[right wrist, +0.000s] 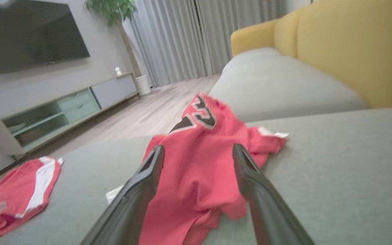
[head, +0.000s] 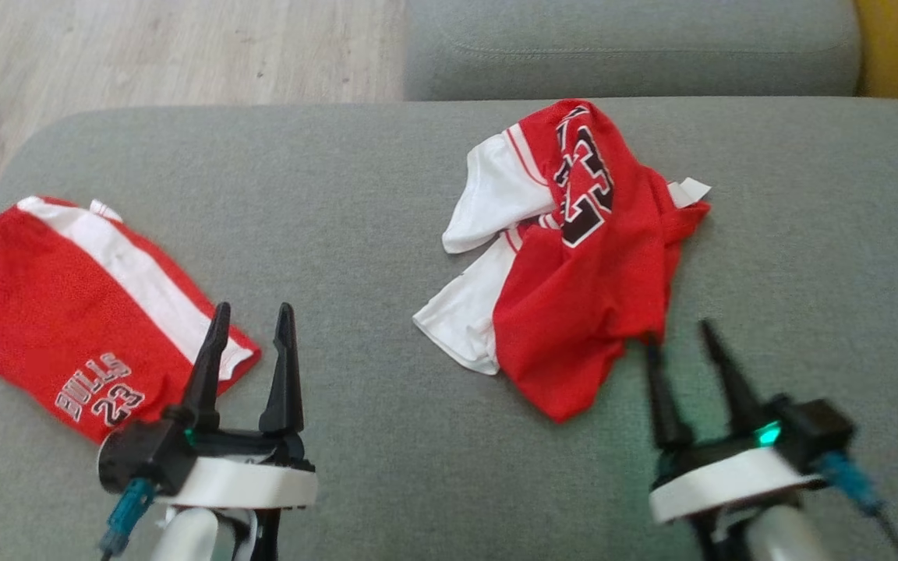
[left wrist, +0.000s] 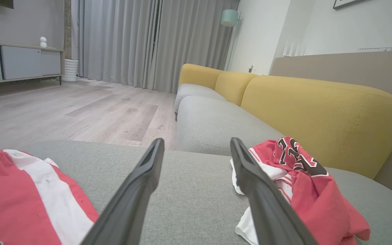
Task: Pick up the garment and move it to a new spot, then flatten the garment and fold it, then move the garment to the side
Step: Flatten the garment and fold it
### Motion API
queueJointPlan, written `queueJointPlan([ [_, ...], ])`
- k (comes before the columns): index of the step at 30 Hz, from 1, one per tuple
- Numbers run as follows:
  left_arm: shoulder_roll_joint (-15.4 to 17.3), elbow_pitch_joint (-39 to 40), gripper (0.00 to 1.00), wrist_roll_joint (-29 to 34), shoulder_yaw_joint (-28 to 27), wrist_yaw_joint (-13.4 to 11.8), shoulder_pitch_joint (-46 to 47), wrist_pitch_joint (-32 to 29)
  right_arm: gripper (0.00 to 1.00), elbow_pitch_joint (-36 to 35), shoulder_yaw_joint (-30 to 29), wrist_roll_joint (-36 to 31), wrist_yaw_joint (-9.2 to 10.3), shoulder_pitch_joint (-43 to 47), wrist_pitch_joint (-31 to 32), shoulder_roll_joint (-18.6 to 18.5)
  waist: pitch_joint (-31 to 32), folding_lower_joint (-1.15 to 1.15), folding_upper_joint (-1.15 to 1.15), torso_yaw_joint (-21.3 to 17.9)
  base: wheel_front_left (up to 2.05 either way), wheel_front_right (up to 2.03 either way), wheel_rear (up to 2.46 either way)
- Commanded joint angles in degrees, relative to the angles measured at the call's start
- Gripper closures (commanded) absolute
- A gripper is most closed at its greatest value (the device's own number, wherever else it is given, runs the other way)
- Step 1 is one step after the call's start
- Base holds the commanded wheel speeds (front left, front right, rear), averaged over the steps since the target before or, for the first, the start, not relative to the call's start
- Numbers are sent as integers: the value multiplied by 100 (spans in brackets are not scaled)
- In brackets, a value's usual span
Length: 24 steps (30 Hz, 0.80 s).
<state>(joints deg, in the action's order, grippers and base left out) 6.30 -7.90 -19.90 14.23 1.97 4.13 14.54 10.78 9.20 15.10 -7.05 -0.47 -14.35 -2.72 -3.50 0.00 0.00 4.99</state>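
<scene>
I will lift the jersey (head: 586, 271) to a new spot for flattening. I will first grab it by its red hem (head: 638, 332) with my right gripper.
A crumpled red and white jersey, the garment (head: 589, 312) (left wrist: 305, 183) (right wrist: 199, 163), lies in a heap on the grey sofa seat (head: 340, 195), right of centre. My right gripper (head: 679, 335) (right wrist: 197, 147) is open just short of the heap's near edge, its left fingertip almost at the red cloth, holding nothing. My left gripper (head: 250, 319) (left wrist: 196, 141) is open and empty over bare seat, between the jersey and a pair of red shorts.
Red shorts with a white stripe (head: 36, 304) (left wrist: 12, 197) (right wrist: 15, 197) lie flat at the seat's left end. A second grey cushion (head: 628, 47) lies beyond, the yellow backrest (left wrist: 318, 112) to the right, and wooden floor (head: 145, 47) past the far-left edge.
</scene>
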Motion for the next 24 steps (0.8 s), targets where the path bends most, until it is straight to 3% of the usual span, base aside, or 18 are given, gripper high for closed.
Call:
queueJointPlan([
  [1, -31, 119, 0, 81, -268, 53, 226, 45, 0, -14, 308, -49, -44, -183, 0, -16, -62, 0, 0, 72, 0, 0, 0],
  [7, -223, -28, 0, 227, -301, 279, 273, 45, 0, 826, 933, -31, -44, -490, 597, -16, -202, 0, 0, 363, 0, 0, 0],
  [17, -326, -141, 0, 258, -391, 424, 286, 46, 2, 1934, 844, -830, -44, -839, 1382, -16, -273, 0, 0, 731, 0, 0, 0],
  [18, -329, -140, 0, 262, -404, 431, 279, 46, 86, 1973, 785, -890, -44, -850, 1401, -16, -273, 0, 0, 734, 0, 0, 0],
  [19, -331, -136, 0, 265, -421, 436, 270, 46, 100, 1986, 734, -937, -44, -863, 1397, -16, -275, 0, 0, 726, 0, 0, 0],
  [23, -338, -138, 0, 270, -490, 454, 259, 46, 100, 1969, 399, -1115, -44, -904, 1296, -16, -244, 0, 0, 606, 0, 0, 0],
  [24, -339, -127, 0, 252, -513, 461, 262, 46, 100, 1921, 81, -1245, -44, -926, 1237, -16, -214, 0, 0, 507, 0, 0, 0],
])
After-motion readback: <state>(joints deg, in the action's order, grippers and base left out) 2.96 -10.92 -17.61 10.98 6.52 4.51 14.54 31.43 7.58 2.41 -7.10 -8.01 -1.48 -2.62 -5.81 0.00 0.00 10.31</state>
